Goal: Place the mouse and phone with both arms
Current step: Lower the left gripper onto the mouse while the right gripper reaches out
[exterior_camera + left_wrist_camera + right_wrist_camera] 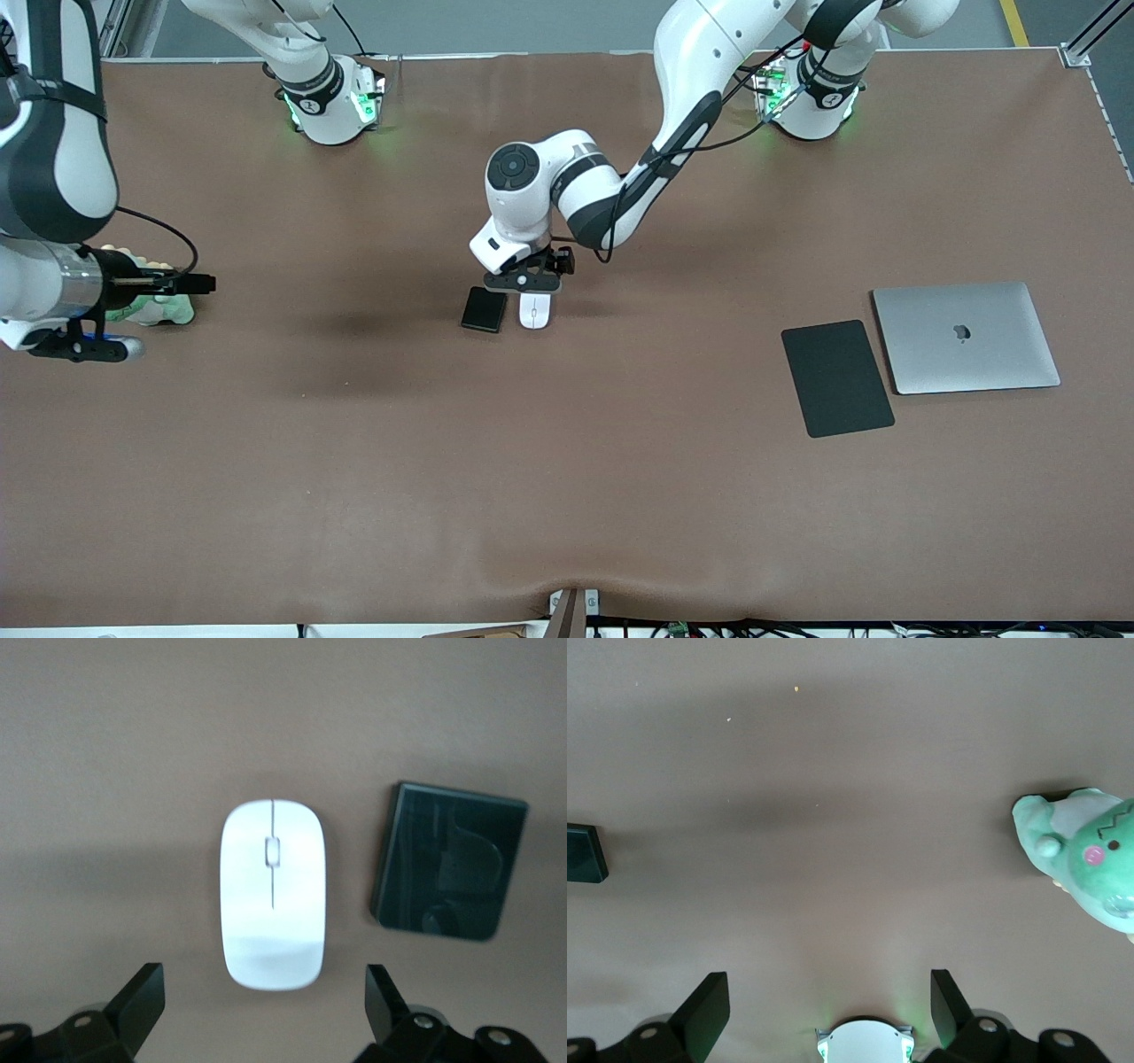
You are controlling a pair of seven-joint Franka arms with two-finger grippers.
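My left gripper would miss now, still above the white mouse [273,979]; it needs to lower about 6 cm before closing.
The white mouse [535,311] and the black phone [484,309] lie side by side on the brown table near its middle, the phone toward the right arm's end. My left gripper [524,282] hangs open and empty just above the mouse. In the left wrist view the mouse [273,895] lies between the spread fingers of the left gripper [264,985], with the phone [452,861] beside it. My right gripper [84,348] waits open and empty over the right arm's end of the table. In the right wrist view the right gripper [828,992] is over bare table, and a corner of the phone [583,853] shows.
A large flat black mouse pad [837,378] and a closed silver laptop [966,337] lie toward the left arm's end. A green plush toy [159,306] sits under the right wrist and shows in the right wrist view [1090,864]. The right arm's base [864,1041] shows there too.
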